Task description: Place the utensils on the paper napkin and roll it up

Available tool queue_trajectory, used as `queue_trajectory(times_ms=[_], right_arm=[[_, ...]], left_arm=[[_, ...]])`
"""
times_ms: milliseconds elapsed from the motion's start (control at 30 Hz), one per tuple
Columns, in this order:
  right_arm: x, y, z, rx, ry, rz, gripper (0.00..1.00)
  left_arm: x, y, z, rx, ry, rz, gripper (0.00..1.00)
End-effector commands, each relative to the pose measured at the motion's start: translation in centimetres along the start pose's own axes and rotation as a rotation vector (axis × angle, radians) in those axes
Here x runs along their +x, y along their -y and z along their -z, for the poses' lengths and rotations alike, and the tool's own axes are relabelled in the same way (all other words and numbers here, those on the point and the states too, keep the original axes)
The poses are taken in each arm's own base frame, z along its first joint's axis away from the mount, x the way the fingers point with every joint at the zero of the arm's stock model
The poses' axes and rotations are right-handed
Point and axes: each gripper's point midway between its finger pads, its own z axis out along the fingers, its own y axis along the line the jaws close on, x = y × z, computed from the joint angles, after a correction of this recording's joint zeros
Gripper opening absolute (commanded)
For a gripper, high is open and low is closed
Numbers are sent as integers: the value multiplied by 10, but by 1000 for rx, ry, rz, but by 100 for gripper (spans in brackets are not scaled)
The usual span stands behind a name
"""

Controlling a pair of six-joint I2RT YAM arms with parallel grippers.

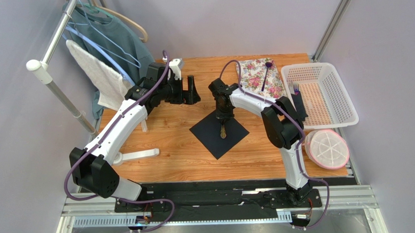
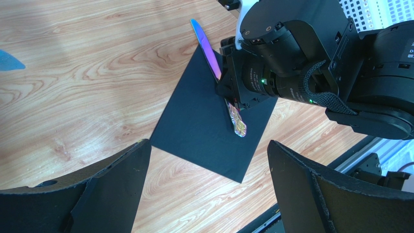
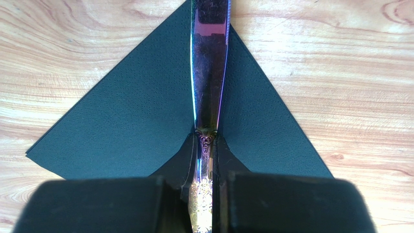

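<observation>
The knife (image 3: 209, 73) is low along the napkin's diagonal and its handle is over flat paper, so my right gripper needs to let go of the knife now.
The black paper napkin (image 1: 210, 140) lies on the wooden table as a diamond. My right gripper (image 3: 206, 145) is shut on the ornate handle of a glossy purple knife (image 3: 209, 73), holding it low over the napkin (image 3: 136, 121) along its diagonal. The blade (image 2: 206, 48) reaches past the far corner, and I cannot tell whether the knife touches the paper. My left gripper (image 2: 209, 189) is open and holds nothing, hovering above the table to the left of the napkin (image 2: 199, 131). A purple spoon (image 1: 265, 74) lies on the floral mat. A purple fork (image 1: 296, 86) rests in the white basket.
The floral mat (image 1: 252, 75) lies at the back, right of centre. The white basket (image 1: 330, 98) stands at the right edge, with a round pink-rimmed lid (image 1: 327, 148) in front of it. A clothes rack (image 1: 94, 74) with hangers and cloths stands at the back left.
</observation>
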Motion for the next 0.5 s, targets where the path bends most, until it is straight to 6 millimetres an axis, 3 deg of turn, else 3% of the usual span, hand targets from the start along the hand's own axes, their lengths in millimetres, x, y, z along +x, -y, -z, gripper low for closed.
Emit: queue_trajectory(times_ms=[0,233,467], right_arm=[[-19,-13,15,-27,69,-27,3],[-23,-9,28,-24,101,-37,3],[-14,-6,18,-12,71,-32,4]], left_arm=[[-14,7,7,29,50,2,99],[-15,8,6,31,49,7,99],[-15,8,6,34,48,8,99]])
